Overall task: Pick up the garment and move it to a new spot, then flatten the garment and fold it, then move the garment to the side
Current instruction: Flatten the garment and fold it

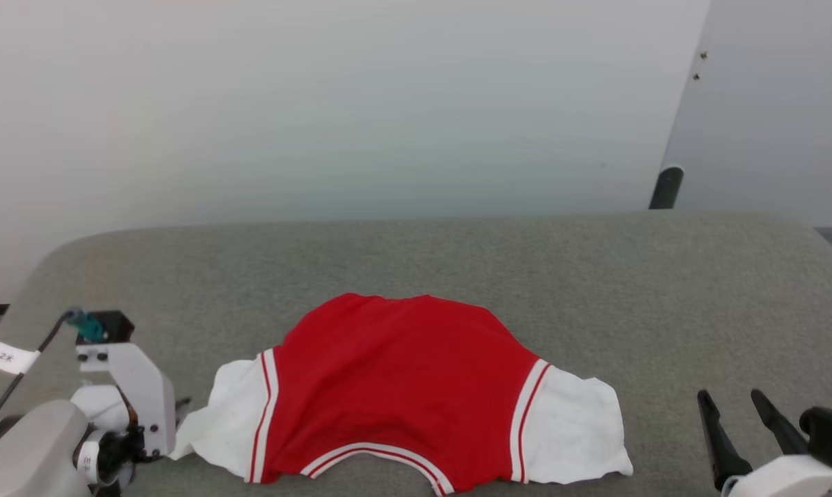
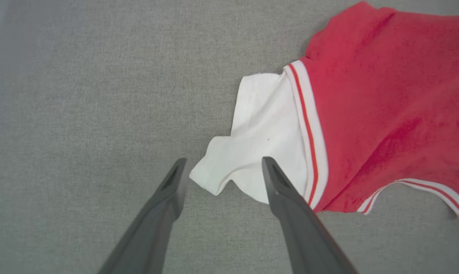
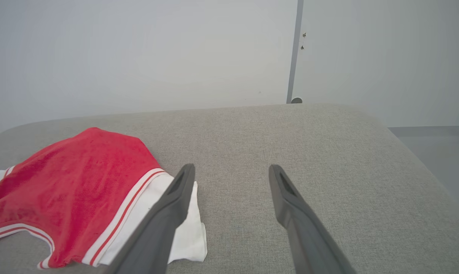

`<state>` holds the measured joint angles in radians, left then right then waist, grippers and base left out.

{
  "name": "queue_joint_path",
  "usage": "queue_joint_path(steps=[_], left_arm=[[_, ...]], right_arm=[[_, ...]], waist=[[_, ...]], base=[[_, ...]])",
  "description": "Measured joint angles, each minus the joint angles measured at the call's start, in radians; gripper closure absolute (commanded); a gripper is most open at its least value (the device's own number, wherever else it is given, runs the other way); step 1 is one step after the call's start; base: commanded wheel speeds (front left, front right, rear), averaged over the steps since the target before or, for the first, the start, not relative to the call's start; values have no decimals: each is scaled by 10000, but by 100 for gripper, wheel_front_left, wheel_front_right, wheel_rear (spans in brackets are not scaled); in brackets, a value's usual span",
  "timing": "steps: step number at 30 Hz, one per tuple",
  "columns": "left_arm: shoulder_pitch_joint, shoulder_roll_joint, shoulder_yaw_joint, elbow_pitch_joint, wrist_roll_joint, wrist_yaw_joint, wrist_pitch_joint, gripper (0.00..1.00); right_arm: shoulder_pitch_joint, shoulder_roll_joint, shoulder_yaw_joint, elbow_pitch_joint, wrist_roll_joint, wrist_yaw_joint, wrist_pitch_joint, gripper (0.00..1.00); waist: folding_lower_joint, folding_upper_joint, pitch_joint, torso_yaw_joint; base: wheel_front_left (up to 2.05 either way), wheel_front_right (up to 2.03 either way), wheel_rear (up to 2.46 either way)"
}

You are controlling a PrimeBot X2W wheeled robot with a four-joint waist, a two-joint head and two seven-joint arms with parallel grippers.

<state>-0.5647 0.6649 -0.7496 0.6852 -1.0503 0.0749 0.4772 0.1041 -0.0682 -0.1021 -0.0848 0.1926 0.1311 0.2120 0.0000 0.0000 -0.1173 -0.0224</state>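
My left gripper takes hold of the garment by the puckered tip of its white sleeve (image 1: 188, 439) next, since the red body (image 1: 405, 377) isn't spread flat yet.
The garment (image 1: 402, 386) lies spread on the grey padded table (image 1: 595, 290), near its front edge. It has a bright red body with a white sleeve at each end and striped trim. In the left wrist view my left gripper (image 2: 222, 163) is open well above the table. The corner of the garment's (image 2: 385, 95) left white sleeve lies below its fingertips, unclamped. My right gripper (image 1: 730, 397) stands open at the lower right, a little to the right of the right sleeve. In the right wrist view that gripper (image 3: 231, 167) holds nothing, and the garment (image 3: 73, 179) lies to its left.
A pale wall rises behind the table. A dark post (image 1: 666, 188) stands at the back right, by a wall seam. The table's far corners are rounded, and grey floor (image 3: 435, 152) shows past its right edge. Bare grey padding (image 2: 81, 114) stretches left of the garment.
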Motion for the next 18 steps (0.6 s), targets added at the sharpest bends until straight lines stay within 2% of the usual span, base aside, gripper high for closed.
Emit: queue_joint_path(steps=[3,9,13,18], left_arm=[[51,88,54,-485,2,29,-196,0],[83,290,-247,-897,295,123,96,0],[-258,161,-395,-493,422,23,301,0],[-631,104,-717,424,715,-389,539,0]], right_arm=[[160,-56,-10,-82,58,0,107,0],[153,-109,73,-382,100,0,347,0],[45,-192,117,-608,176,0,416,0],[-77,-255,134,-769,184,0,537,0]], waist=[[0,0,-94,161],[0,0,-85,332],[0,0,138,262],[0,0,453,-6]], base=[[0,0,0],[0,0,0],[0,0,0],[0,0,0]])
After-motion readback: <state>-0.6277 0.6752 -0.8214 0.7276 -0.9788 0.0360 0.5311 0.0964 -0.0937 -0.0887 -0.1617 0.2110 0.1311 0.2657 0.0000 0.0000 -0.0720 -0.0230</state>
